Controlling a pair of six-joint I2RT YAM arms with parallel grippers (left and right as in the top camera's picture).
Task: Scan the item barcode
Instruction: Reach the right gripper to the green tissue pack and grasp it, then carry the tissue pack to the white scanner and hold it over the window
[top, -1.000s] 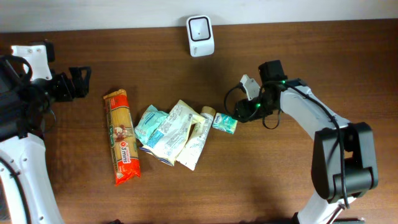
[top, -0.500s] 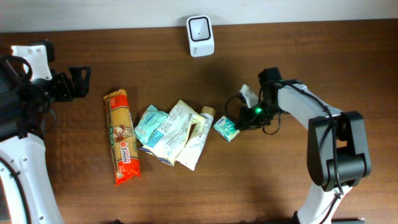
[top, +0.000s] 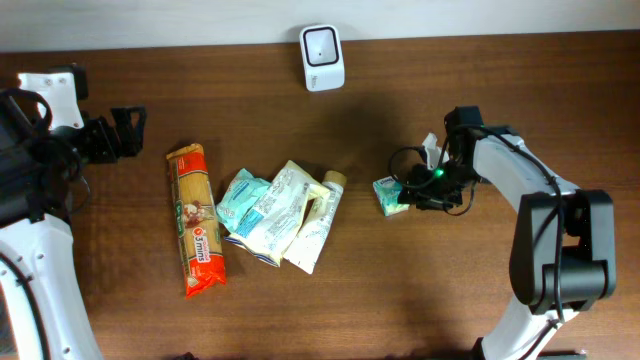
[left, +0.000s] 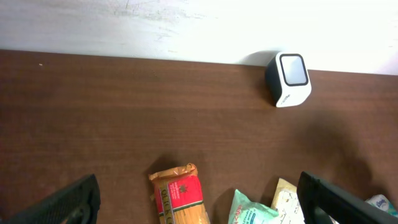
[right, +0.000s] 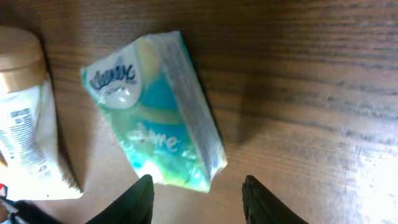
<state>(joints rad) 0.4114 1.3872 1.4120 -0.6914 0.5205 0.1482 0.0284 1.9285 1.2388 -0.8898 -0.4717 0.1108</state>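
Observation:
The tissue pack has to show its barcode to the scanner (top: 322, 57), so the right gripper will grab it by its near corner (top: 404, 207) and leave the rest uncovered.
A small teal-and-white tissue pack (top: 390, 196) lies on the brown table to the right of the item pile. In the right wrist view the tissue pack (right: 155, 112) rests flat just ahead of my right gripper (right: 198, 182). Its jaws stand open and apart from the pack, with only the pack's near corner reaching toward the gap. From overhead the right gripper (top: 408, 192) sits at the pack's right side. The white scanner (top: 322, 57) stands at the table's far edge. My left gripper (top: 125, 133) hangs open and empty at the far left, the scanner (left: 289, 79) ahead of it.
A red and orange pasta packet (top: 197, 220) lies left of a heap of pale pouches (top: 265, 212) and a white tube (top: 318, 222). The tube's cap end (right: 22, 118) shows at the left of the right wrist view. The white wall borders the table's far edge.
The tissue pack has shifted right, away from the pile, along with my right arm. The right jaws now stand open behind the pack. The left arm has not moved.

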